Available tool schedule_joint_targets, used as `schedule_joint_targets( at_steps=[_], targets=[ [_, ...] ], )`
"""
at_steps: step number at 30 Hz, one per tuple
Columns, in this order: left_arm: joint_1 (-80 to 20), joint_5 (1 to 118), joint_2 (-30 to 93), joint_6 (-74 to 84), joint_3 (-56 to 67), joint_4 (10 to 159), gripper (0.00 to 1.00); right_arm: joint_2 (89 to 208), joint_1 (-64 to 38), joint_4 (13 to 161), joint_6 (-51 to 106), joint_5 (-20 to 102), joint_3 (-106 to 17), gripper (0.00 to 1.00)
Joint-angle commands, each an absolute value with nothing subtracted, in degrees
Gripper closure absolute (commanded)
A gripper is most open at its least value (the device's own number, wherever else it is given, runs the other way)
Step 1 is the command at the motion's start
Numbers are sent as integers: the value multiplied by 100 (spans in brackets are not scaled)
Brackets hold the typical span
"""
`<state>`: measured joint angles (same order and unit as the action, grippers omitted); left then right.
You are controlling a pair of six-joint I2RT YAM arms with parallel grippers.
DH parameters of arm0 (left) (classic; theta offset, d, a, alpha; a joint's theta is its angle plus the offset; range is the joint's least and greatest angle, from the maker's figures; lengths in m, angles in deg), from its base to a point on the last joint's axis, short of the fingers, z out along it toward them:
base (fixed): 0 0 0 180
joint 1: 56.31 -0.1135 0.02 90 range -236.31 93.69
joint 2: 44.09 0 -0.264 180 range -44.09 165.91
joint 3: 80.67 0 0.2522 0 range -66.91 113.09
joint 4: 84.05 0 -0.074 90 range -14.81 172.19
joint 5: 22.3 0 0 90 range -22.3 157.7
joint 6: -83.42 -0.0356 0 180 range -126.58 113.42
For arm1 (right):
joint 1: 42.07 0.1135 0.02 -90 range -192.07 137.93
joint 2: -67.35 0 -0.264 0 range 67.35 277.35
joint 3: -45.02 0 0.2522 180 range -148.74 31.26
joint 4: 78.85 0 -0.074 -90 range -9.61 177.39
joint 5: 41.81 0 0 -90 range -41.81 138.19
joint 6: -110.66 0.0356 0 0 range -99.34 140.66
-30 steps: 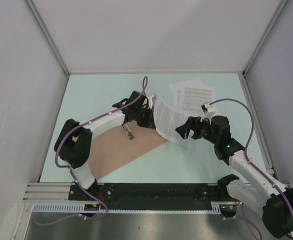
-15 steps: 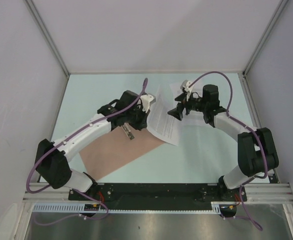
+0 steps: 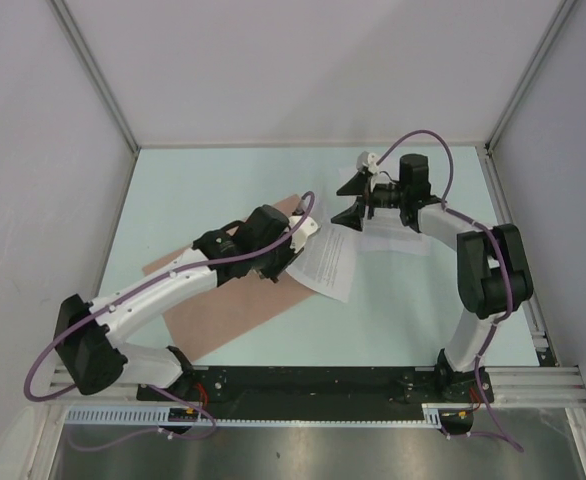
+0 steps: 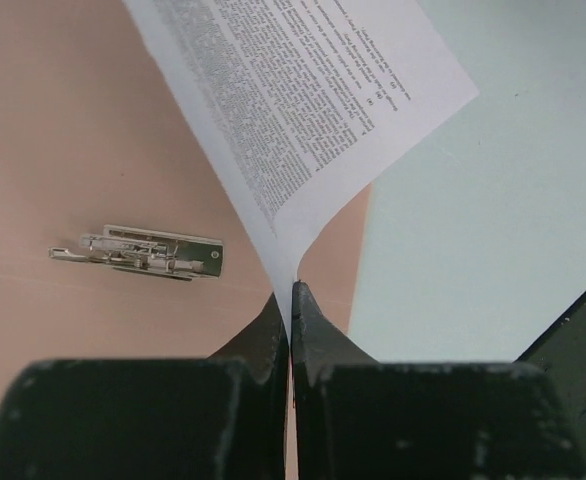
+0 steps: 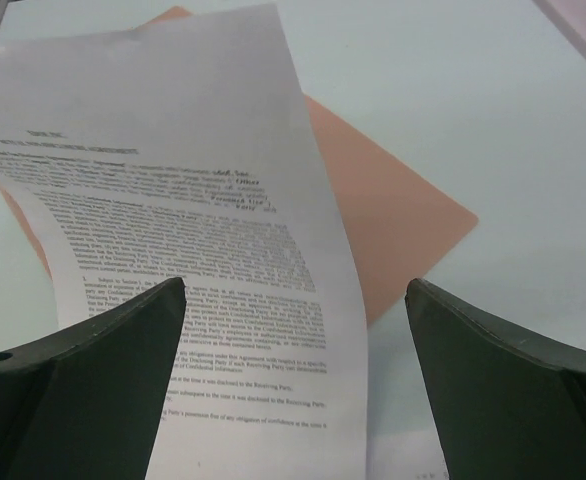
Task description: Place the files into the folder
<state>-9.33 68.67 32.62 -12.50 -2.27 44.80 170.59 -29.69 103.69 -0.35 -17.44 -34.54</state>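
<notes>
I should next pinch the sheet's outer edge with my right gripper, away from the file clip. Its inner edge then stays free for the folder [image 3: 223, 318].
My left gripper [image 3: 299, 240] is shut on the corner of one printed white sheet [image 3: 329, 262], which slopes off the right edge of the open salmon-brown folder [image 3: 223, 318]. In the left wrist view the jaws [image 4: 291, 292] pinch that sheet [image 4: 303, 100] above the folder [image 4: 93, 150]. My right gripper [image 3: 341, 204] is open and empty at the back, above the other sheets [image 3: 398, 240]. Its wrist view looks between the wide-apart fingers [image 5: 83, 370] at the held sheet [image 5: 203, 220] and the folder [image 5: 383, 210].
A metal file clip [image 4: 143, 251] lies on the folder's inner face, left of the held sheet. White walls close the pale green table [image 3: 193, 190] on three sides. The left arm lies across the folder.
My right gripper has drawn back towards the far wall. My left gripper has kept the sheet and pulled it up and a little left, and it still hangs in a curve.
</notes>
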Motion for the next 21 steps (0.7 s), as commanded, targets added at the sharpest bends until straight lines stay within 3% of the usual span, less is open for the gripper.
schedule_joint_targets(
  at_steps=[1, 8, 11, 18, 20, 21],
  targets=[
    [-903, 7166, 2825, -1502, -319, 4589, 100, 17282, -2705, 10787, 63, -1922, -3729, 4],
    [-894, 7236, 2710, -1581, -222, 4325, 100, 17423, -2801, 11138, 53, -2220, -3738, 4],
    [-902, 7429, 2701, -1590, -222, 4325, 100, 17423, -2722, 11166, 194, -2581, -3738, 11],
    [-903, 7640, 2701, -1555, -90, 4343, 100, 17458, -2581, 10857, 124, -2906, -3738, 47],
    [-903, 7771, 2728, -1555, -90, 4273, 100, 17467, -2599, 10840, 150, -2915, -3738, 52],
    [-903, 7833, 2745, -1537, -108, 4281, 100, 17458, -2599, 10840, 246, -2924, -3738, 63]
  ],
)
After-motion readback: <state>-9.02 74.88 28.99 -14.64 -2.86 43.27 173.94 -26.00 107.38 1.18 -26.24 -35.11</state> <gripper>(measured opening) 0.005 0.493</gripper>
